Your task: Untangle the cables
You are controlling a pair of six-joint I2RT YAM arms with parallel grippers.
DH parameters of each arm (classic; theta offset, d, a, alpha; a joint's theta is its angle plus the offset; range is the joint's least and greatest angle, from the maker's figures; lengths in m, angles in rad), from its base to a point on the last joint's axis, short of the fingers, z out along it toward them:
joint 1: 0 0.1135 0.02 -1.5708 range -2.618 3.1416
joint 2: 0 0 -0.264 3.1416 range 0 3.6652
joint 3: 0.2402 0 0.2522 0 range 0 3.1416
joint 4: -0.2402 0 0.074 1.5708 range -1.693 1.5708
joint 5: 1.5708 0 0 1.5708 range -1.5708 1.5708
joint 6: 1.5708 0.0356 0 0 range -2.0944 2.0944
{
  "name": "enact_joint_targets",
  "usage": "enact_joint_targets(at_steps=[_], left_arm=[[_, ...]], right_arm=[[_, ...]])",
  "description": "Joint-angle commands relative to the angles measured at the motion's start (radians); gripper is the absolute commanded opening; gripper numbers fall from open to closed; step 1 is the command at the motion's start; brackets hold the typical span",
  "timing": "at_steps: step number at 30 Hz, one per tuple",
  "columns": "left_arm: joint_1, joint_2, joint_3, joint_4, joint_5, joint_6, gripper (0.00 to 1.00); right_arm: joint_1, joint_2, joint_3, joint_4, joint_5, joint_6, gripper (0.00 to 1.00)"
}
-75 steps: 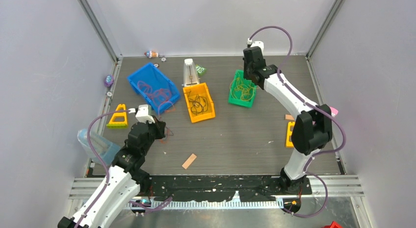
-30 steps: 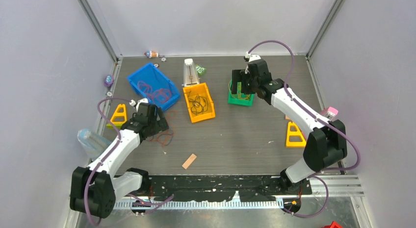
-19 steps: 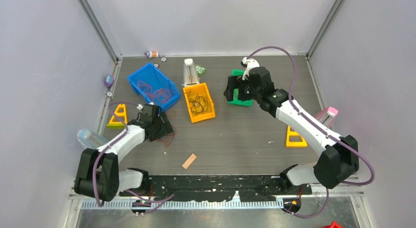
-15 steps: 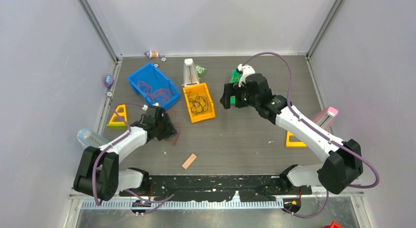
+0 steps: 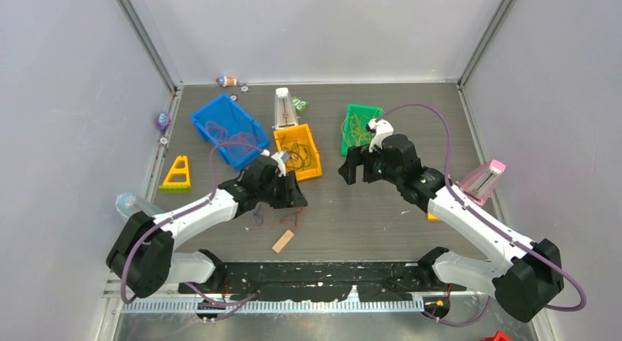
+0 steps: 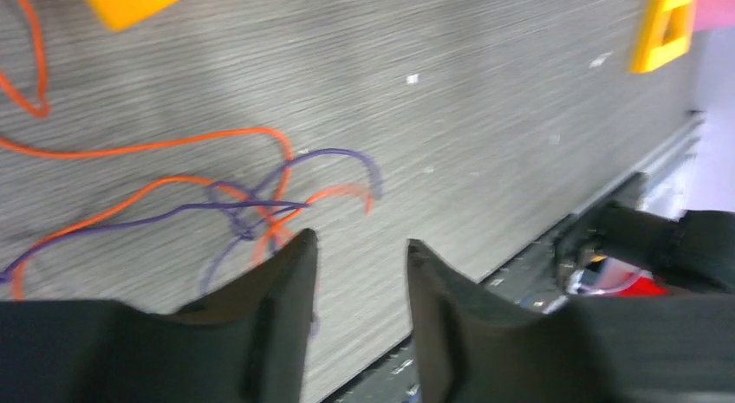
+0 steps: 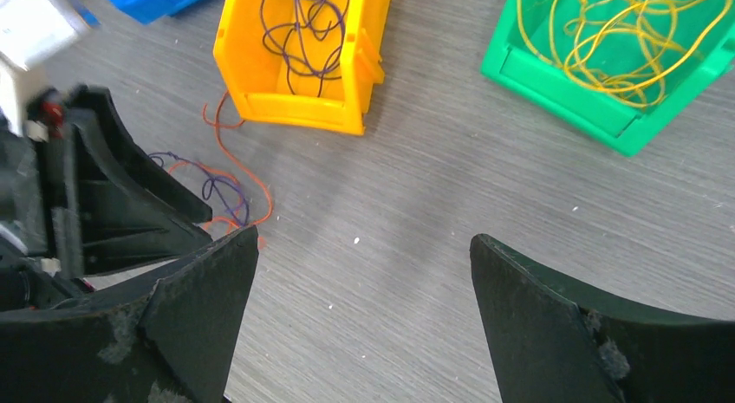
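Observation:
The left gripper reaches the purple cable and grips it by its outer loop (image 5: 258, 212) next, leaving the orange cable free to slip out.
A small tangle of orange and purple cables (image 5: 273, 222) lies on the table in front of the yellow bin, its strands crossing just ahead of my left finger in the left wrist view (image 6: 251, 214). My left gripper (image 5: 292, 199) hovers low over its right end, jaws about half apart (image 6: 357, 243), bare table between them; open. My right gripper (image 5: 350, 169) hangs wide open (image 7: 364, 238) above bare table, right of the tangle (image 7: 221, 191). More cables lie sorted in bins: dark ones in the yellow bin (image 7: 303, 65), yellow ones in the green bin (image 7: 520, 65), reddish ones in the blue bin (image 5: 227, 128).
A tan strip (image 5: 283, 241) lies near the front edge. A yellow triangle block (image 5: 176, 172) and a clear bottle (image 5: 136, 207) sit at the left. A pink-topped object (image 5: 484, 181) stands at the right. A white upright piece (image 5: 282, 110) stands behind the yellow bin.
My left arm swung right toward the table's centre and its jaws opened from nearly shut; the tangle shifted right with it. My right arm drew back from the green bin toward the centre, its jaws now opened wide.

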Motion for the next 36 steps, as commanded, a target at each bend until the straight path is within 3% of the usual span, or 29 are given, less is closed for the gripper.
enact_joint_targets(at_steps=[1,4,9,15,24,29,36], left_arm=[[-0.013,-0.091,0.071,0.03,0.056,0.029,0.56],[-0.005,-0.141,0.114,-0.085,-0.011,0.088,0.7],[0.064,-0.206,0.133,-0.252,-0.133,0.165,0.78],[0.202,-0.252,0.057,-0.319,-0.208,0.203,0.78],[0.207,-0.152,-0.001,-0.289,-0.236,0.205,0.71],[0.207,-0.078,-0.01,-0.263,-0.231,0.195,0.57],[0.206,-0.122,0.016,-0.296,-0.216,0.203,0.08]], right_arm=[[0.0,-0.042,-0.062,0.088,-0.086,0.016,0.97],[0.008,-0.029,-0.11,0.139,-0.157,0.026,0.95],[0.089,0.024,-0.137,0.206,-0.182,0.031,0.84],[0.202,0.145,-0.123,0.331,-0.137,0.079,0.73],[0.248,0.236,-0.065,0.369,-0.099,0.09,0.71],[0.247,0.21,-0.071,0.353,-0.072,0.081,0.7],[0.247,0.196,-0.098,0.352,-0.057,0.081,0.71]])
